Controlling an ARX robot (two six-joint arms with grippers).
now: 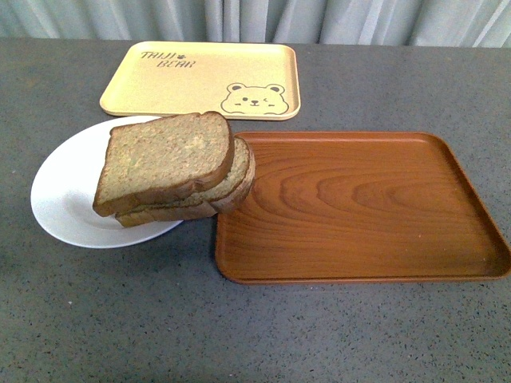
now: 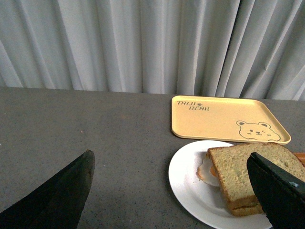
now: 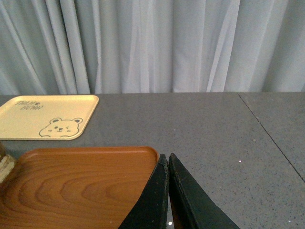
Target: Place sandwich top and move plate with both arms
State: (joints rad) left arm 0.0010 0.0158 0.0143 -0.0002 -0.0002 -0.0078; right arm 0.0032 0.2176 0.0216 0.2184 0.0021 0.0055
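Observation:
The plate with the sandwich (image 1: 168, 167) needs to be moved next, so my left gripper needs to grip the white plate by its bare rim (image 1: 41, 186).
The sandwich top (image 1: 164, 157), a squarish brown wholemeal slice, lies on a stack of bread on the white plate (image 1: 68, 191). The stack leans right, over the rim of the brown wooden tray (image 1: 359, 207). In the left wrist view the plate (image 2: 186, 181) holds the sandwich (image 2: 243, 169), with egg showing under the top slice. My left gripper (image 2: 171, 191) is open, its black fingers (image 2: 66, 191) wide apart above the table near the plate. My right gripper (image 3: 167, 160) is shut and empty by the wooden tray's (image 3: 76, 186) corner. Neither arm shows in the front view.
A beige bear-print tray (image 1: 200, 80) lies at the back of the grey table (image 1: 239, 335); it also shows in the left wrist view (image 2: 224, 119) and the right wrist view (image 3: 43, 117). Pale curtains (image 1: 255, 20) hang behind.

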